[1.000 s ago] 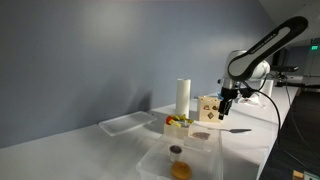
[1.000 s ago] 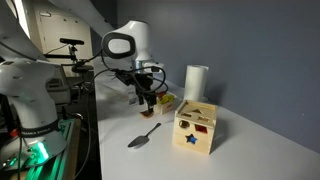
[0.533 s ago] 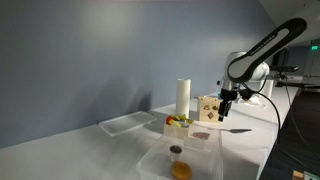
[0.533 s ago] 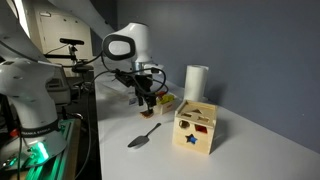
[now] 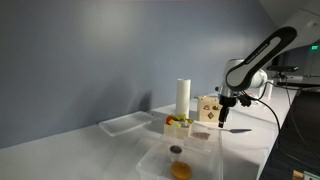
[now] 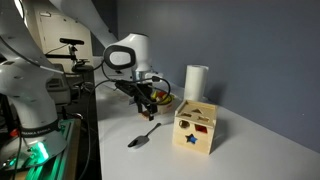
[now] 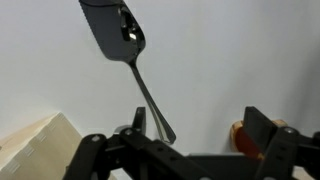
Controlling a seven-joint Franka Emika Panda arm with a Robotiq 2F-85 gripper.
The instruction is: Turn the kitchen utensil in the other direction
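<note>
I will next grab the kitchen utensil (image 6: 143,136) across its thin handle with my gripper, so its bowl end stays free to swing around to the other direction.
The kitchen utensil (image 6: 143,136) is a thin dark-grey spoon-like piece lying flat on the white table, left of the wooden block (image 6: 196,128). It also shows in an exterior view (image 5: 237,129) and in the wrist view (image 7: 128,52), bowl end at the top, handle tip reaching down between my fingers. My gripper (image 6: 149,109) hangs above the handle end, open and empty. In the wrist view the gripper (image 7: 198,128) has its two fingers spread wide, the handle tip near the left finger.
A tall white cylinder (image 6: 195,83) stands behind the wooden block. A small tray with colourful items (image 5: 179,123) and clear plastic containers (image 5: 180,160) sit further along the table. An orange object (image 7: 240,137) shows by my right finger. The table edge (image 6: 95,150) runs close to the utensil.
My gripper has moved lower. The utensil has not moved.
</note>
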